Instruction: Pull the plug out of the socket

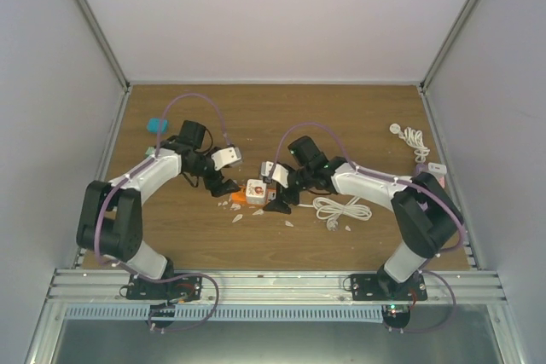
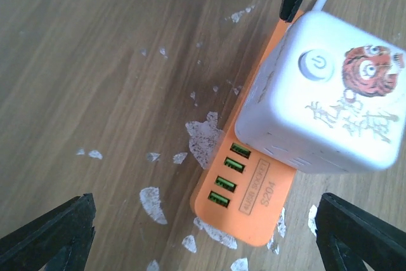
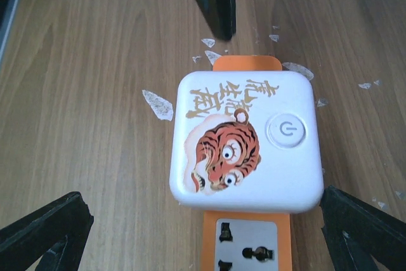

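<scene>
The white cube plug [image 1: 255,190] [image 3: 247,147] needs to come off, so I will grab it by its sides from the bare-outlet end with my right gripper. The USB-port end is left for my left gripper.
A white cube plug [image 1: 255,190] with a tiger picture and a power button sits plugged on an orange socket strip [image 1: 238,198] at the table's middle. In the left wrist view the cube [image 2: 330,93] covers the strip [image 2: 254,201], whose end with green USB ports lies between my left gripper's [image 2: 203,239] open fingers. In the right wrist view the cube [image 3: 244,141] lies between my right gripper's [image 3: 203,236] open fingers, above a bare outlet of the strip [image 3: 247,245]. Both grippers [image 1: 223,185] [image 1: 280,202] are low beside the cube and hold nothing.
White flakes [image 2: 152,202] are scattered on the wood around the strip. A coiled white cable [image 1: 343,209] lies right of the right gripper. Another white cable [image 1: 414,138] and a small white box [image 1: 438,168] are at the far right. A teal object [image 1: 156,125] lies far left.
</scene>
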### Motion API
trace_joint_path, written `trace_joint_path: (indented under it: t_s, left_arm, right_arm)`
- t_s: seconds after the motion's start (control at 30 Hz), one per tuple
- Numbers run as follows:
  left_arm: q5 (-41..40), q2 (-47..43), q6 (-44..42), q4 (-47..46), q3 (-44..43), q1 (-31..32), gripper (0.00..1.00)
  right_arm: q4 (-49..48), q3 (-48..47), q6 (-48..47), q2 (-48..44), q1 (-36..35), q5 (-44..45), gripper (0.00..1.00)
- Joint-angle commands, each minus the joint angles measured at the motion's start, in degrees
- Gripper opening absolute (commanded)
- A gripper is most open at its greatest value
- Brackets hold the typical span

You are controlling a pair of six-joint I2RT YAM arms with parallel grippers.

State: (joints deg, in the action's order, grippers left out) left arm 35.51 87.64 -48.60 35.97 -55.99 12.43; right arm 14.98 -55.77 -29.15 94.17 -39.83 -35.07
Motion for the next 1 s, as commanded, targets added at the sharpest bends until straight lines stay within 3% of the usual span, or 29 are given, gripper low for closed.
trace_joint_path:
  t_s: [0.0,0.6,0.83,0.97]
  left_arm:
    - [-3.0,3.1,4.3,-6.0,1.1,2.5,0.94]
    - [-6.7,9.5,7.4,-8.4,2.3,4.0,0.91]
    - [-9.2,10.6,8.8,-9.2,3.2,4.1,0.9]
    - [-10.7,11.0,9.0,-9.2,3.4,4.1,0.89]
  right_arm:
    - [-2.0,-2.4,-0.4,2.2,-1.7,2.8,1.0]
    - [-1.5,-7.0,-2.0,7.7,-3.4,4.4,0.95]
    - [-1.9,-7.8,-2.6,8.2,-4.4,4.5,0.87]
    - [-1.8,-8.0,-3.0,8.2,-5.0,5.3,0.75]
